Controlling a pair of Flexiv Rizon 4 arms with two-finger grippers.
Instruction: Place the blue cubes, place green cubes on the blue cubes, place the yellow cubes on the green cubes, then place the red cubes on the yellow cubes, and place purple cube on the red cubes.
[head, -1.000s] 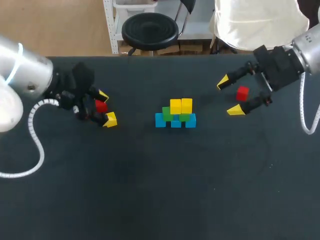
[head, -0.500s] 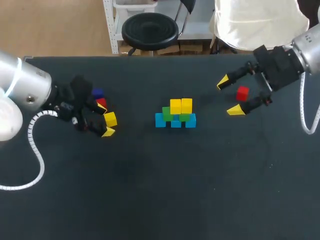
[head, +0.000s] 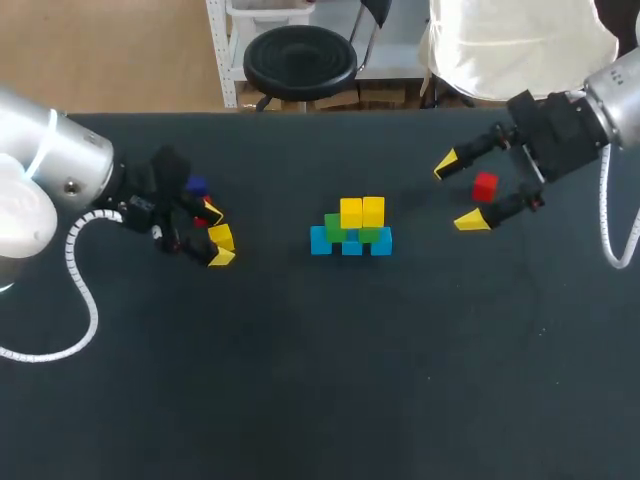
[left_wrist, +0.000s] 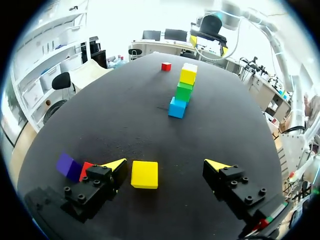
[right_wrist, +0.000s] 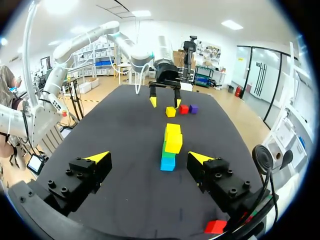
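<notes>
I will next pinch the loose yellow cube (left_wrist: 144, 174) by two opposite sides with my left gripper. Then it can finish the yellow row.
The stack (head: 351, 229) in mid-table has three blue cubes below, two green cubes on them and two yellow cubes on top; it also shows ahead of my right gripper (right_wrist: 149, 157) as stack (right_wrist: 170, 145). My left gripper (head: 217, 236) is open around a loose yellow cube (left_wrist: 144, 174), which lies nearer one finger. A red cube (left_wrist: 86, 169) and a purple cube (left_wrist: 65, 164) sit just outside that finger. My right gripper (head: 458, 193) is open at the far right, with a second red cube (head: 485, 186) between its fingers, close to the palm.
The table (head: 330, 380) is a black surface. A white cable loops from my left arm (head: 60, 190) over the table's left part, and another hangs by my right arm (head: 600, 120).
My left gripper has shifted from straddling the red cube to straddling the loose yellow cube, and the purple cube has come into sight. The right arm has not moved.
</notes>
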